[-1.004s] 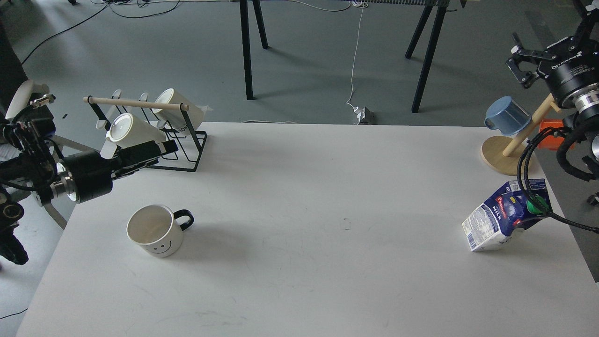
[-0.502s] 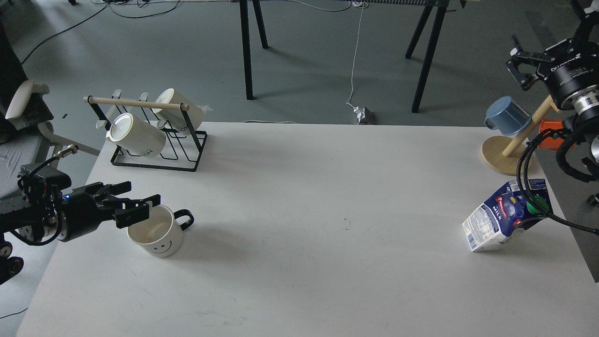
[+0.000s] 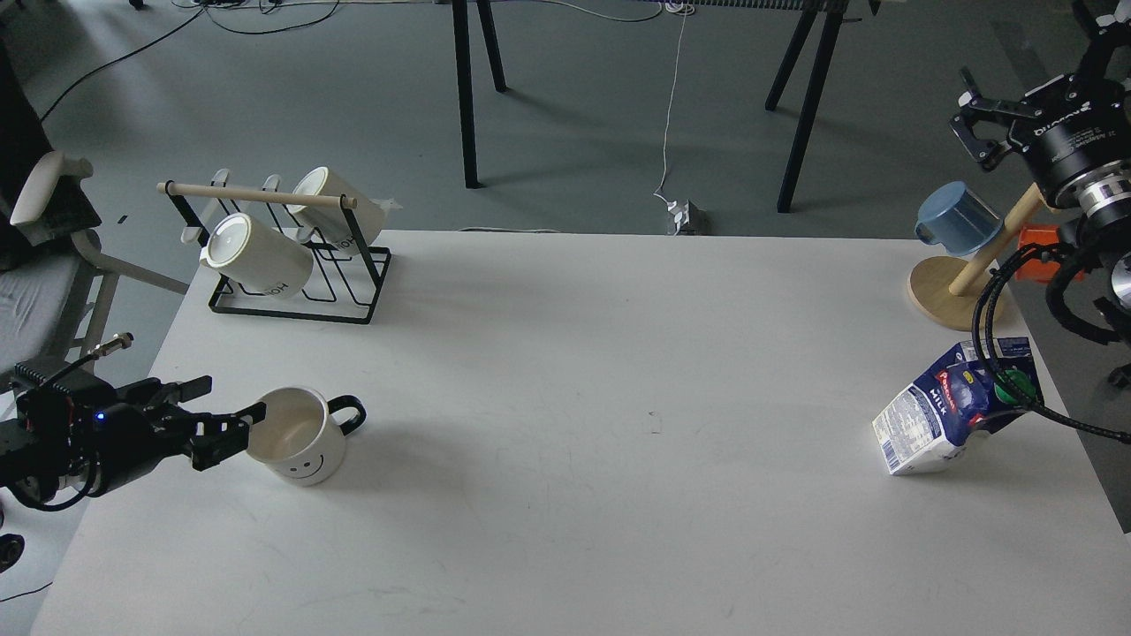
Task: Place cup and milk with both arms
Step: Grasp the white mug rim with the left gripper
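My left gripper takes hold of the white cup by its rim next, to set the cup down on the tabletop.
The cup, a white mug with a black handle and a smiley face, stands upright on the white table at the front left, with its handle to the right. My left gripper is low at the cup's left side, open, with one fingertip at the rim. The milk, a blue and white carton with a green cap, stands upright near the table's right edge, with a black cable across its top. My right gripper is open and empty, high at the far right, above the blue cup.
A black wire rack with two white mugs stands at the back left. A blue cup hangs on a wooden stand at the back right. Black table legs stand behind the table, and a chair stands at the left.
My left gripper has come down from in front of the rack to the cup's left side, then drawn back a little leftward. The right gripper has shifted slightly down. Cup and milk have not moved.
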Robot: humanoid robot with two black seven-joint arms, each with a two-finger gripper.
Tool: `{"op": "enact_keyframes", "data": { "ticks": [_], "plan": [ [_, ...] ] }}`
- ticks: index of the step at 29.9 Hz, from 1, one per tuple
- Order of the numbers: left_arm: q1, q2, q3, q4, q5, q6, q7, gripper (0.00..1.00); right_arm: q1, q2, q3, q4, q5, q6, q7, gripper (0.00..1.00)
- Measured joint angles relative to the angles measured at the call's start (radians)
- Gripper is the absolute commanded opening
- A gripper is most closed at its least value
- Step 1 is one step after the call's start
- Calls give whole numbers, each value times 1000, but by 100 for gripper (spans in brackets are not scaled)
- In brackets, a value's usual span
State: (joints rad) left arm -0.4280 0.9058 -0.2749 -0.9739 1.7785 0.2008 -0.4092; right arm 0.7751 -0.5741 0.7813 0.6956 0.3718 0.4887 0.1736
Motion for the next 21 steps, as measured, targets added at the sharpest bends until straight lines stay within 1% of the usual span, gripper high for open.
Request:
{"op": "enact_keyframes", "data": {
  "ticks": [3,7,11,17,21],
  "plan": [
    [0,-9,2,2,0,3,3,57,3,3,0,0,0,0,0,99],
    [1,-16,4,12,1,3,2,52,5,7,-1,0,-1,0,0,99],
    [1,-17,5,14,2,3,-2,44,5,8,-2,-1,-1,0,0,99],
    [1,-17,16,14,18,4,-4,25,5,8,-3,-2,-2,0,0,99],
    [-1,-18,40,13,93,27,-5,24,5,8,-4,-2,-2,0,0,99]
  ]
}}
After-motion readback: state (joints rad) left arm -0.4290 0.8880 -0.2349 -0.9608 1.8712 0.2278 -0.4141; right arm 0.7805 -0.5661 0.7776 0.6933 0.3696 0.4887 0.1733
